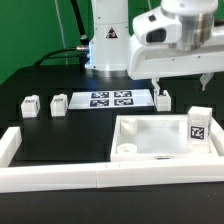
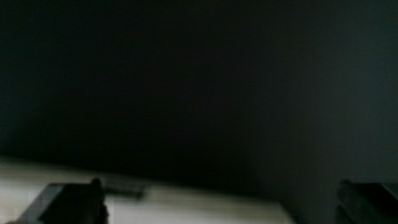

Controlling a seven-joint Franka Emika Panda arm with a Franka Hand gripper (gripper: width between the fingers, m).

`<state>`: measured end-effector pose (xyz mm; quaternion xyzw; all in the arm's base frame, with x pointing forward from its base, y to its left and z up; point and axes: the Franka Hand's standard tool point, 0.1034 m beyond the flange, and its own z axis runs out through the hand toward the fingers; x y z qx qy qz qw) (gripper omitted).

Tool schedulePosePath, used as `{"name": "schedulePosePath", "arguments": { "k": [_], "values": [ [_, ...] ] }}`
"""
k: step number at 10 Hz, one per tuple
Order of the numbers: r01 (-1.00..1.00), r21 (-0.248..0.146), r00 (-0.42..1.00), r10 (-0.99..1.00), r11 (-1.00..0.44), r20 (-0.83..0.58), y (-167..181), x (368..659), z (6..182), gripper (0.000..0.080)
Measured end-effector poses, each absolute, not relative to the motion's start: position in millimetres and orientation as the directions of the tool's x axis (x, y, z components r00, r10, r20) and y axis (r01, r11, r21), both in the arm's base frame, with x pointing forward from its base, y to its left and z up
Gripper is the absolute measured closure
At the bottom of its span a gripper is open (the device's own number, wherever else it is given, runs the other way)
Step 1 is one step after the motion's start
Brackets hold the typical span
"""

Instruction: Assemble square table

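Note:
I need to fit the second leg to the white square tabletop, so I should first grab the leg with my gripper by its square body.
The white square tabletop lies tray-side up at the exterior view's right, against the front wall bar. One tagged leg stands at its right rim. Two small legs sit on the black mat at the left. A fourth leg stands just right of the marker board. My gripper hangs higher up and to the right of this fourth leg, clear of it. In the wrist view my gripper is open and empty, with dark fingers wide apart. That view is dark and blurred, and a pale part shows at its lower edge.
The marker board lies flat in front of the robot base. Long white bars form a wall along the front and left of the mat. A pale blurred surface shows in the wrist view.

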<state>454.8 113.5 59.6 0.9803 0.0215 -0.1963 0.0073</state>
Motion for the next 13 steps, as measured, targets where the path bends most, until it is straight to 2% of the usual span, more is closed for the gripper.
{"name": "schedulePosePath", "arguments": {
  "k": [2, 6, 8, 9, 13],
  "values": [
    [0.061, 0.018, 0.857, 0.043, -0.998, -0.513, 117, 427, 46.1, 0.015],
    [0.056, 0.039, 0.688, 0.01, -0.998, -0.726, 109, 424, 44.2, 0.015],
    [0.045, 0.053, 0.6, -0.015, -0.998, -0.8, 100, 405, 29.6, 0.015],
    [0.047, 0.055, 0.59, -0.016, -0.997, -0.808, 100, 400, 24.1, 0.015],
    [0.046, 0.055, 0.595, -0.017, -0.997, -0.804, 99, 398, 24.0, 0.015]
  ]
}}
